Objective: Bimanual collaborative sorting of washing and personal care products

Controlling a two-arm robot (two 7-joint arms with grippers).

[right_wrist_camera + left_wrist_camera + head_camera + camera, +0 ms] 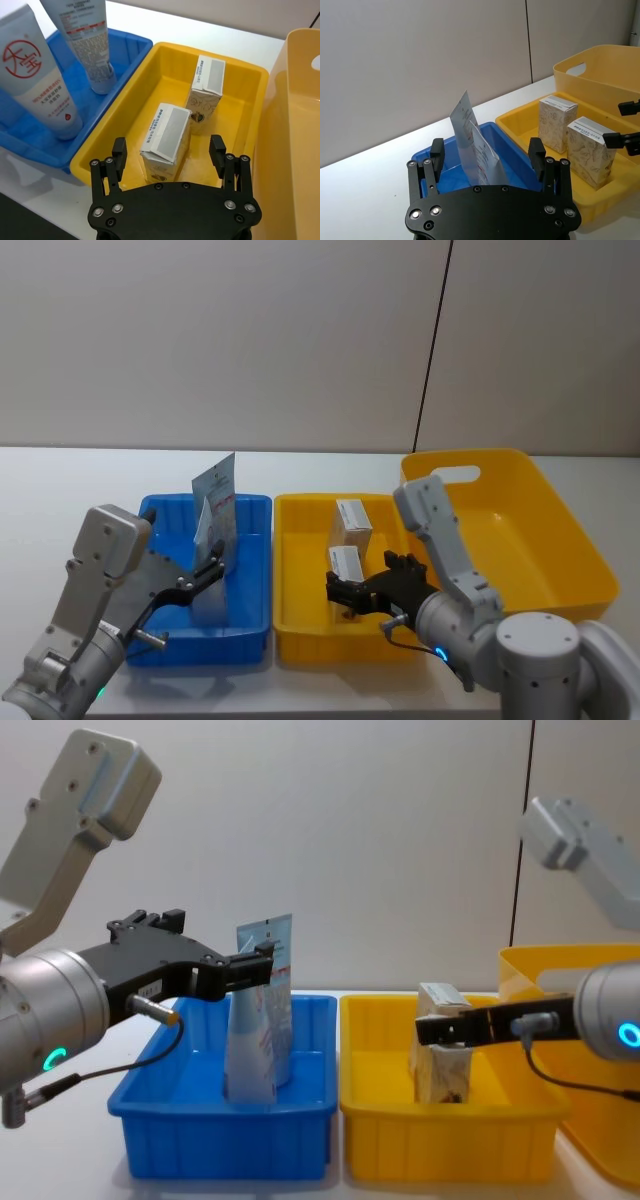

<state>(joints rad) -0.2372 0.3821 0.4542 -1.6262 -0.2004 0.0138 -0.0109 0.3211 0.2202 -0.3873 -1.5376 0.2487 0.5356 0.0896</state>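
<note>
The closer cream carton should go into the large yellow basket, so my right gripper will grab it by its upright sides next.
Two pale-blue and white tubes stand upright in the blue tray [252,502]: a far tube [217,483] and a near tube [213,527]. My left gripper [214,567] hovers open at the tray's near side, and the near tube [482,155] shows between its spread fingers without touching them. Two cream cartons stand in the small yellow tray [300,504], one farther back [352,521] and one closer [345,561]. My right gripper [167,145] is open just before the closer carton [167,134], fingers apart on either side.
A large yellow basket [560,540] with a handle cut-out stands at the right, touching the small yellow tray. The white table [80,480] stretches bare to the left and behind. A grey wall rises behind the table.
</note>
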